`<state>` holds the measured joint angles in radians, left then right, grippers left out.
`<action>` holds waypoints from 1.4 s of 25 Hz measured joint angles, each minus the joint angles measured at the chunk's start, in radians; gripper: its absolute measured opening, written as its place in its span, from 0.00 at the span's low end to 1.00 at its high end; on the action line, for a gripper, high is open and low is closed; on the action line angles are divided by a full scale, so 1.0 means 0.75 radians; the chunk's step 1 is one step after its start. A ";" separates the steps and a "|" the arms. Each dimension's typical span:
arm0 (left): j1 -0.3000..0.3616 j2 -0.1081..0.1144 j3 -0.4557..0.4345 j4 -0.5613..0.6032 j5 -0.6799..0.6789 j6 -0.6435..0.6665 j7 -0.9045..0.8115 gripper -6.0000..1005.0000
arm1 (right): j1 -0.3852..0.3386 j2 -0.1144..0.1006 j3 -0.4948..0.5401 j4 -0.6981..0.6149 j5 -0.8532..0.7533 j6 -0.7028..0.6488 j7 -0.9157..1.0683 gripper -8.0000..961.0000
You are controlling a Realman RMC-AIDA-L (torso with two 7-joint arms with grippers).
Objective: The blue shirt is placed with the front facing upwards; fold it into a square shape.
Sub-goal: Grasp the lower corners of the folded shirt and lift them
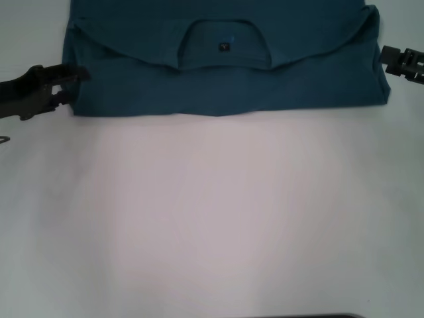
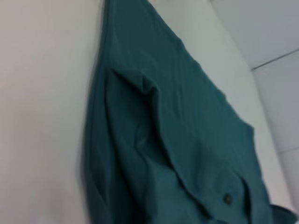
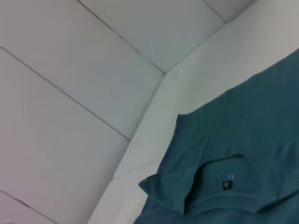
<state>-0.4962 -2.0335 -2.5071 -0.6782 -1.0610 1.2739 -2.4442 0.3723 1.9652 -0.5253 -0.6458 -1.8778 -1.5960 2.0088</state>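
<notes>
My left gripper should move down about 4 cm before it closes on the blue shirt's corner (image 1: 89, 101), because its fingers are still too high.
The blue shirt (image 1: 225, 86) lies folded into a wide band across the far part of the white table (image 1: 212, 218). Its collar and small black neck label (image 1: 224, 46) face up, and the sleeves are folded in over the body. My left gripper (image 1: 69, 86) is at the shirt's left edge, open, with its upper fingertip hovering above the cloth. Just off the shirt's right edge is my right gripper (image 1: 386, 58), open and holding nothing. The left wrist view looks along the blue shirt (image 2: 177, 140) and the right wrist view shows the collar end of the blue shirt (image 3: 243, 154). The chest print is hidden.
Bare white tabletop stretches from the shirt's near hem to me. A dark strip (image 1: 311, 316) shows at the table's near edge. Beyond the table's far edge the wrist views show a pale tiled floor (image 3: 70, 70).
</notes>
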 joint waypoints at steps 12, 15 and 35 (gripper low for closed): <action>-0.043 -0.006 0.169 0.001 0.041 -0.227 0.092 0.72 | -0.007 0.000 0.008 0.000 -0.009 0.000 -0.017 0.88; -0.055 -0.012 0.203 0.019 0.042 -0.262 0.093 0.71 | -0.007 -0.001 0.009 0.000 -0.009 -0.003 -0.017 0.88; -0.109 -0.029 0.306 0.049 0.077 -0.311 0.031 0.67 | -0.019 0.000 0.009 0.000 -0.004 -0.010 -0.016 0.88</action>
<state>-0.5776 -2.0555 -2.2773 -0.6417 -1.0031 1.0405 -2.4211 0.3582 1.9650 -0.5184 -0.6458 -1.8808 -1.6032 1.9966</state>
